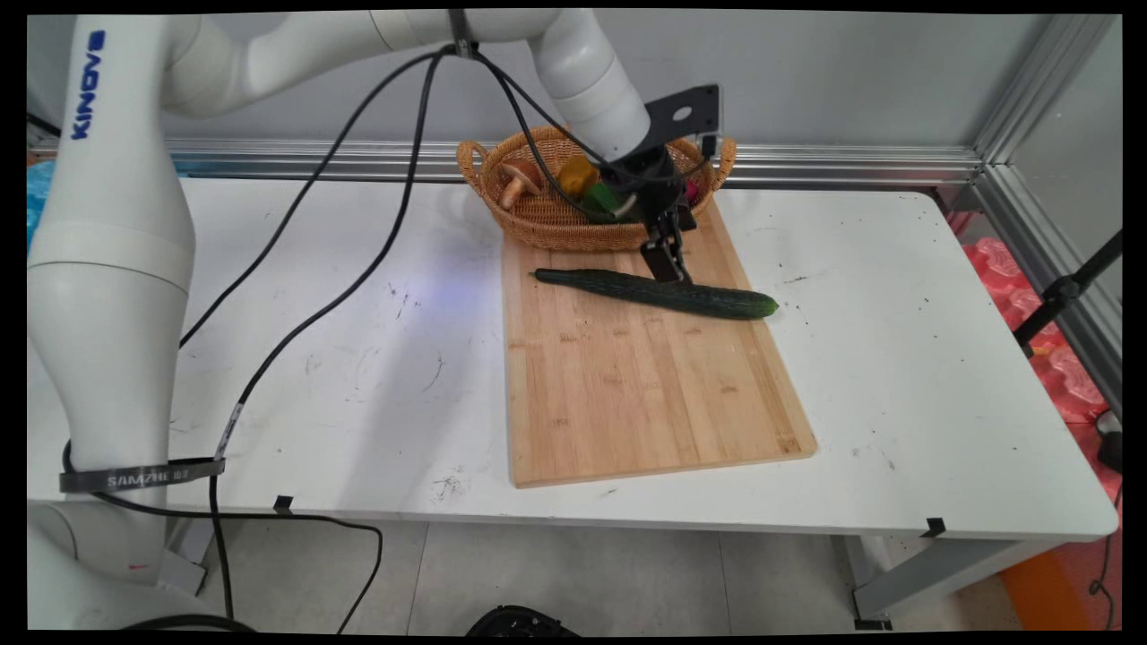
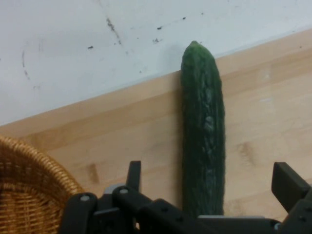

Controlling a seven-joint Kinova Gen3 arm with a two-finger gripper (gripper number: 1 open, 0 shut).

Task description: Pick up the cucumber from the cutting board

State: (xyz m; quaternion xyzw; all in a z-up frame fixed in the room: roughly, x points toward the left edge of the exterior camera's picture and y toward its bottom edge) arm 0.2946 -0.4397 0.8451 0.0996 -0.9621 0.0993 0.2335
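The long dark green cucumber needs to go into the wicker basket (image 1: 559,231). My gripper should next grab the cucumber by its middle (image 1: 679,296).
A long dark green cucumber (image 1: 717,300) lies across the far part of a bamboo cutting board (image 1: 627,394). My gripper (image 1: 668,264) hangs low over the cucumber's middle, just in front of the basket. In the hand view the cucumber (image 2: 204,112) runs up between the two black fingers (image 2: 134,170), its tip reaching over the board's edge onto the white table. The gripper (image 2: 209,173) is open, with a gap on each side of the cucumber. Nothing is held.
A wicker basket (image 1: 538,228) stands at the board's far end, holding a mushroom (image 1: 520,179), a yellow piece (image 1: 578,175) and a green piece (image 1: 602,199). Its rim (image 2: 29,161) shows at the hand view's lower left. Black cables hang over the table's left half.
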